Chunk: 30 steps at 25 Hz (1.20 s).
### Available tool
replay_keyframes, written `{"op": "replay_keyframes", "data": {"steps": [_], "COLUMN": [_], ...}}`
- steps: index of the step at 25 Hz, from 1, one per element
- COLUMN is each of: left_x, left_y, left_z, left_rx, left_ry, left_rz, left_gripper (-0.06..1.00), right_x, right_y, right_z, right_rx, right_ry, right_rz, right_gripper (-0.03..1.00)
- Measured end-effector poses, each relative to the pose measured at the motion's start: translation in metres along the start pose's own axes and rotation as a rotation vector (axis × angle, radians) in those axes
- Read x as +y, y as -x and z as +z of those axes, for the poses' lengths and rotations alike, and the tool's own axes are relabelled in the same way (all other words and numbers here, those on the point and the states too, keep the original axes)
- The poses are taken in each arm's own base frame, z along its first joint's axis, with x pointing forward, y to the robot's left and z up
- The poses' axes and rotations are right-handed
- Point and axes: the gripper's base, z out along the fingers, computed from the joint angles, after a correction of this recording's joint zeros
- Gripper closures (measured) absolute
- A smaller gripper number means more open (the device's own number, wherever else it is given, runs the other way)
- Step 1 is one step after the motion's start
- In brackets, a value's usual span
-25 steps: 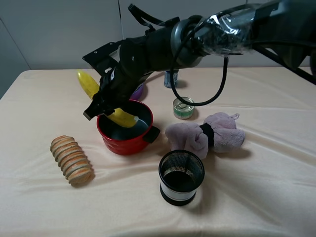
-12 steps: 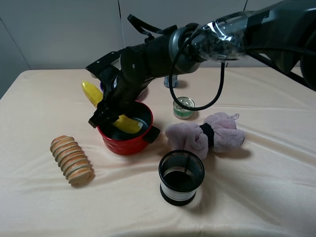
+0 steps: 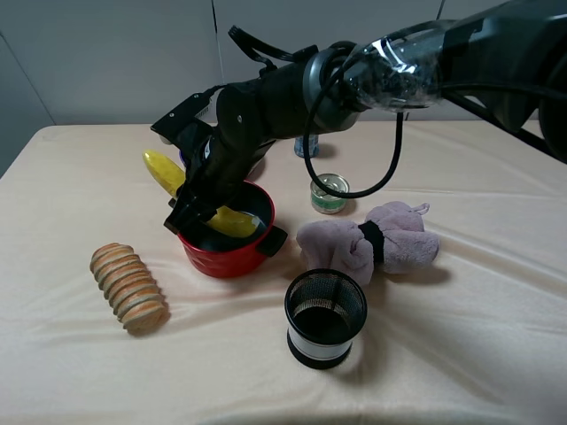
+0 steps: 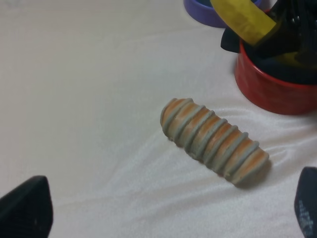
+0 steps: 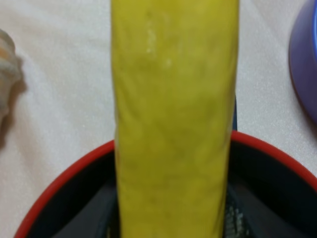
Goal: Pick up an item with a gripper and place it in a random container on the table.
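Observation:
My right gripper is ready to open now. The banana's lower end (image 3: 236,223) is inside the red pot (image 3: 229,255) below its rim, so the banana would rest in the pot.
My right gripper (image 3: 200,207) reaches across from the right and is shut on the yellow banana (image 3: 163,171). The banana lies tilted across the red pot (image 3: 229,255): its lower end (image 3: 233,222) is inside the pot and its upper end sticks out past the rim to the back left. In the right wrist view the banana (image 5: 173,124) fills the middle above the pot's red rim (image 5: 59,184). The left wrist view shows the banana (image 4: 242,17), the pot (image 4: 272,89) and my open, empty left gripper (image 4: 163,218) above the cloth-covered table (image 4: 74,99).
A ridged bread loaf (image 3: 129,286) lies left of the pot. A black mesh cup (image 3: 325,317) stands in front. A mauve cloth bundle (image 3: 368,239) and a small tin (image 3: 329,193) are to the right. A purple pan (image 4: 203,7) sits behind the pot.
My right gripper has moved down and slightly right with the banana. The banana's lower end has sunk deeper into the red pot.

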Motion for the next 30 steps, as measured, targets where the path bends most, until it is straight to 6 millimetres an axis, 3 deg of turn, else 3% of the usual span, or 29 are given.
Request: {"op": "replay_keyframes", "data": {"steps": [4,16,20,25,30], "left_x": [0.0,0.0,0.0,0.0,0.0], "left_y": [0.0,0.0,0.0,0.0,0.0], "left_z": [0.0,0.0,0.0,0.0,0.0], "left_rx": [0.0,0.0,0.0,0.0,0.0], "left_ry": [0.0,0.0,0.0,0.0,0.0], "left_rz": [0.0,0.0,0.0,0.0,0.0], "left_gripper": [-0.05,-0.05,-0.05,-0.05,-0.05], "right_x": [0.0,-0.001,-0.002,-0.002,-0.001], "right_y": [0.0,0.011,0.018,0.027,0.019], "right_z": [0.0,-0.021,-0.035,-0.062,-0.09], "right_rx": [0.002,-0.034,-0.052,-0.089,-0.122], "right_ry": [0.001,-0.012,-0.019,-0.023,-0.046], "right_rz": [-0.005,-0.028,-0.039,-0.045,-0.064], "right_gripper": [0.65,0.38,0.29,0.27,0.27]}}
